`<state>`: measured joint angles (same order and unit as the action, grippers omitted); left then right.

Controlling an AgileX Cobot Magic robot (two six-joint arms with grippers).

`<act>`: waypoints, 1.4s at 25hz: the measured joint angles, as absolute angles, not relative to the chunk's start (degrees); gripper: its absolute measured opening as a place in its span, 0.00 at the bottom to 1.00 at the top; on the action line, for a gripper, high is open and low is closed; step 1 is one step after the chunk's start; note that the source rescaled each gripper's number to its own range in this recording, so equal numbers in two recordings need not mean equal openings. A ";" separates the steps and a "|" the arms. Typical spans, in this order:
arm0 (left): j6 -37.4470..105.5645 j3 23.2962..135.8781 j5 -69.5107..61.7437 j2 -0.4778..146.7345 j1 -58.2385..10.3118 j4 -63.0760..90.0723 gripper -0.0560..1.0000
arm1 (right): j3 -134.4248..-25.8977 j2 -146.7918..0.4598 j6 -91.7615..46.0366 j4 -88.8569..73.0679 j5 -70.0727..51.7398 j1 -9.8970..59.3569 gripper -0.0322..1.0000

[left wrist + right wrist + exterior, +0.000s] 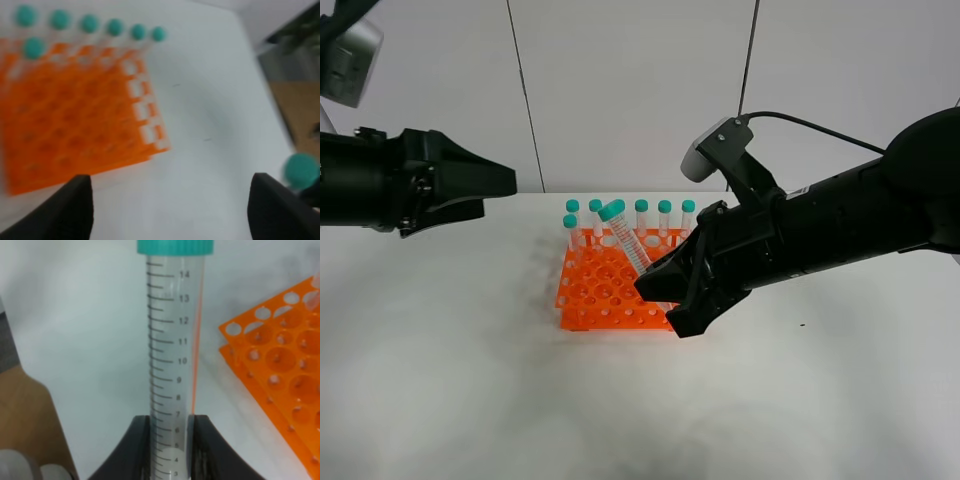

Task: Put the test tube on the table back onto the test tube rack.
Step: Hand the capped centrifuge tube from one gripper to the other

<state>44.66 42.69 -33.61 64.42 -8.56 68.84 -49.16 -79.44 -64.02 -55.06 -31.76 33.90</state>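
The tube should stand in the orange test tube rack (605,290), so I need to grab the tube's teal cap (612,210) next with my left gripper.
My right gripper (665,292) is shut on a clear test tube (631,246) with a teal cap, holding it by the lower part, tilted, above the orange test tube rack (605,290). The right wrist view shows the tube (172,355) clamped between the black fingers (136,450), with the rack (280,365) off to one side. My left gripper (508,180) hovers open and empty above the white table (440,380), left of the rack. Its wrist view is blurred and shows the rack (75,120) and a teal cap (301,171).
Several more teal-capped tubes (664,215) stand upright along the rack's back rows, also seen in the left wrist view (89,23). A white wall rises behind the table. The table's far edge and a brown floor (295,110) show in the left wrist view.
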 joint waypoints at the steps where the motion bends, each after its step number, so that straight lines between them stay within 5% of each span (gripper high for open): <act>1: 47.49 42.69 -33.31 65.72 -9.72 72.53 1.00 | -49.16 -79.44 -63.68 -55.06 -31.23 33.90 0.05; 15: 66.69 42.69 -30.41 76.38 -25.65 97.69 1.00 | -49.16 -79.44 -62.59 -55.33 -30.65 33.90 0.05; 26: 67.28 42.69 -28.62 76.44 -26.64 98.16 0.99 | -49.16 -79.44 -62.59 -55.52 -32.59 33.90 0.05; 35: 67.45 42.69 -28.68 76.44 -26.86 97.94 0.85 | -49.16 -79.44 -61.92 -55.70 -32.61 33.90 0.05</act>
